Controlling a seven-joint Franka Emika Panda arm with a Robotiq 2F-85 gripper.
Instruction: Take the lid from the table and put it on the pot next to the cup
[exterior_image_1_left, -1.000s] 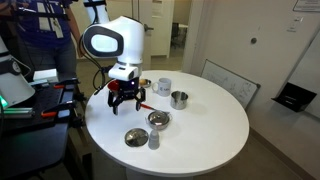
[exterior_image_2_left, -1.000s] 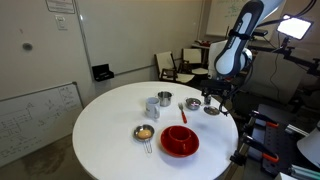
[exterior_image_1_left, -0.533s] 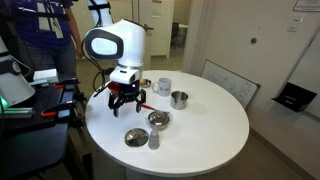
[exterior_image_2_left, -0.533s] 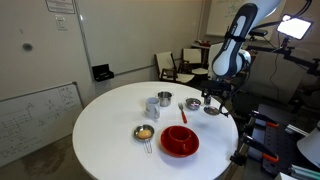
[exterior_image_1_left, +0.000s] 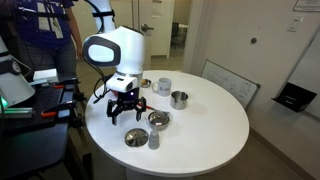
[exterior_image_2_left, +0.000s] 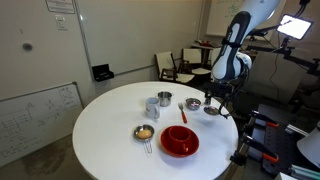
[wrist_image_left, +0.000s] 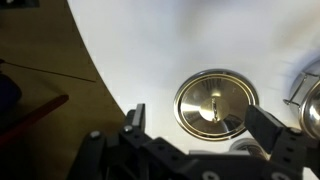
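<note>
The lid needs to go on the pot, so I should next grab the lid's small centre knob from above with my gripper and keep the lid's rim clear and level.
The lid (wrist_image_left: 215, 103), a flat shiny disc with a small centre knob, lies on the white table; it shows in both exterior views (exterior_image_1_left: 135, 137) (exterior_image_2_left: 211, 109). My gripper (wrist_image_left: 203, 128) is open and empty, hovering above the lid with a finger on either side of it in the wrist view. In the exterior views the gripper (exterior_image_1_left: 125, 111) (exterior_image_2_left: 213, 97) is above the table near the lid. The small steel pot (exterior_image_1_left: 179, 98) (exterior_image_2_left: 165, 97) stands beside the white cup (exterior_image_1_left: 164, 87), well away from the lid.
A wider shallow steel pot (exterior_image_1_left: 158, 119) (exterior_image_2_left: 193, 103) and a small grey cylinder (exterior_image_1_left: 153, 140) stand close to the lid. A red bowl (exterior_image_2_left: 180, 140) and a small pan (exterior_image_2_left: 145, 132) are on the round white table (exterior_image_1_left: 215, 130). The table edge runs close by the lid.
The arm has swung the gripper across the table edge region towards the lid and slightly lower. The objects have not moved.
</note>
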